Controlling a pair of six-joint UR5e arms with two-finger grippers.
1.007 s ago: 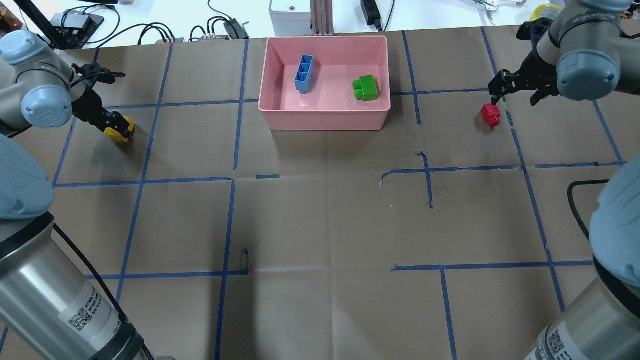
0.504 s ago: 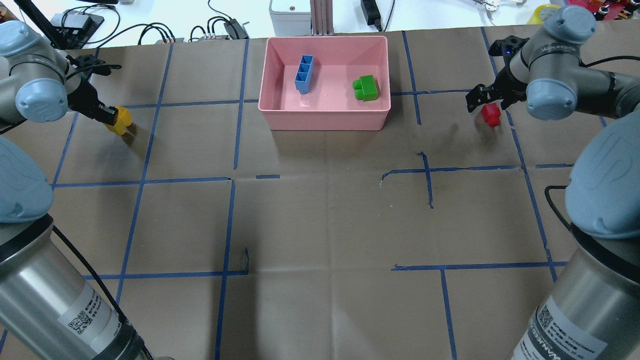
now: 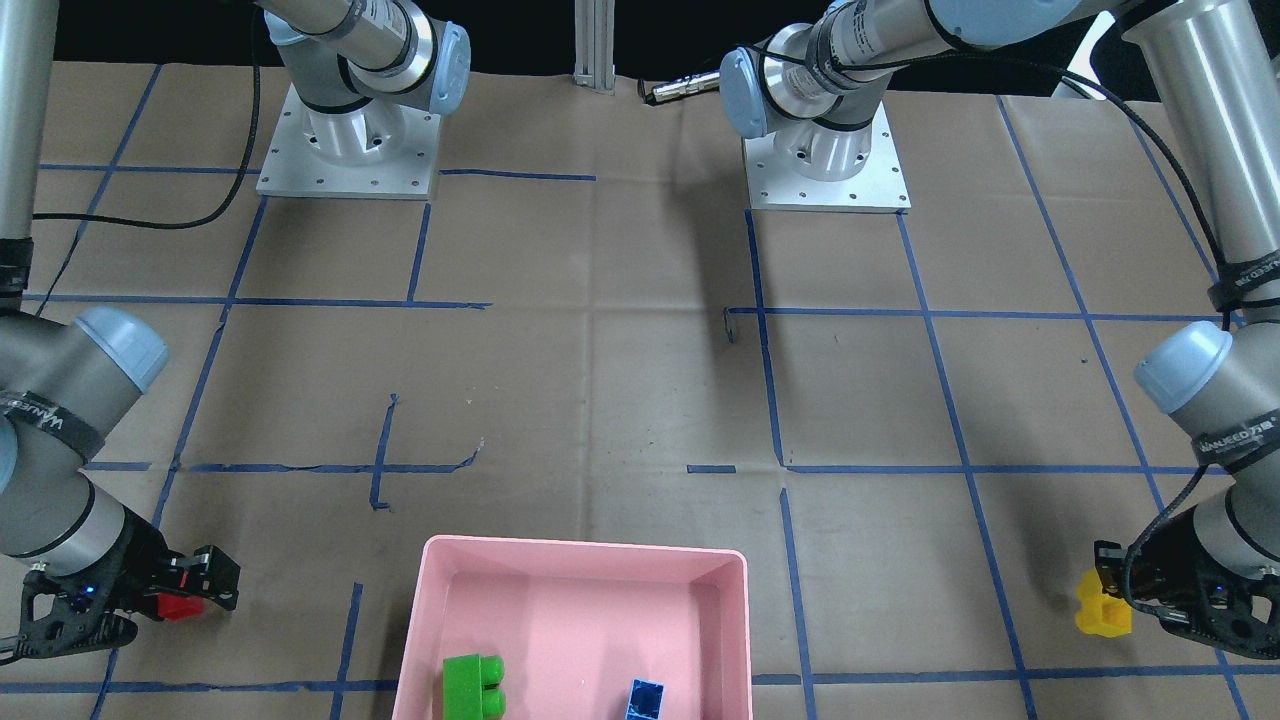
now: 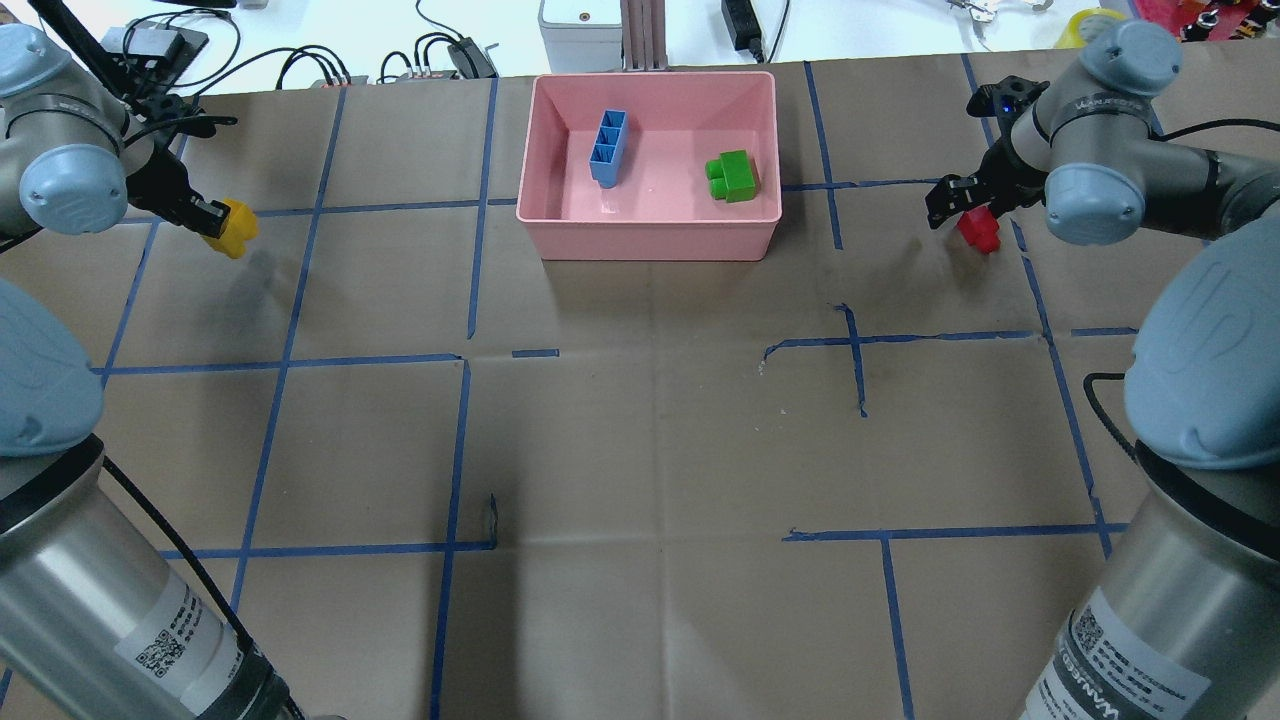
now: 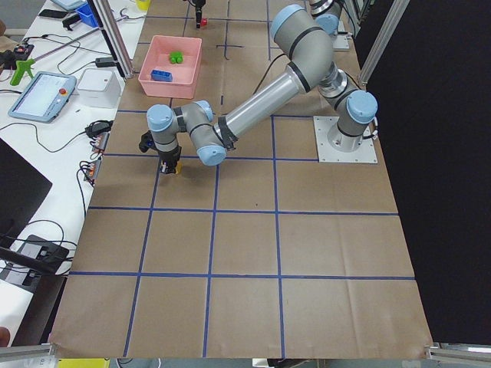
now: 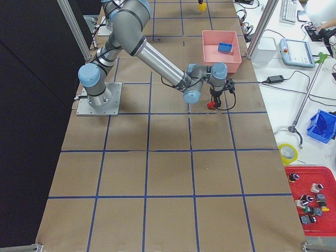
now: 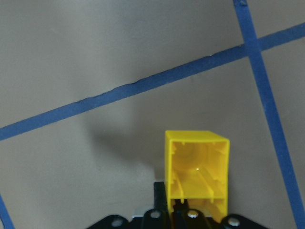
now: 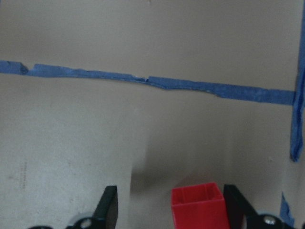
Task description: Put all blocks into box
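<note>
My right gripper has to put the red brick into the pink box (image 3: 570, 612), so it needs to grab the brick by its square body (image 3: 180, 606).
The pink box (image 4: 650, 240) stands at the far middle of the table, and also shows in the front view (image 3: 585, 548). The light blue brick (image 4: 608, 148) and the green brick (image 4: 732, 176) lie inside it. My left gripper (image 4: 215, 218) is shut on the yellow brick (image 4: 234, 228) and holds it just above the paper at the far left. The left wrist view shows the yellow brick's hollow underside (image 7: 197, 174). My right gripper (image 4: 962, 200) is open and straddles the red brick (image 4: 979, 231), which stands on the table. In the right wrist view the red brick (image 8: 198, 207) sits between the fingers (image 8: 107, 207), nearer the right one.
The table is covered in brown paper with a blue tape grid. Cables (image 4: 310, 65) and a grey device (image 4: 580, 30) lie past the far edge. The two arm bases (image 3: 345, 150) stand at the robot's side of the table.
My left gripper has lifted the yellow brick and carried it a little farther back. My right gripper has moved left and down, and its open fingers now flank the red brick.
</note>
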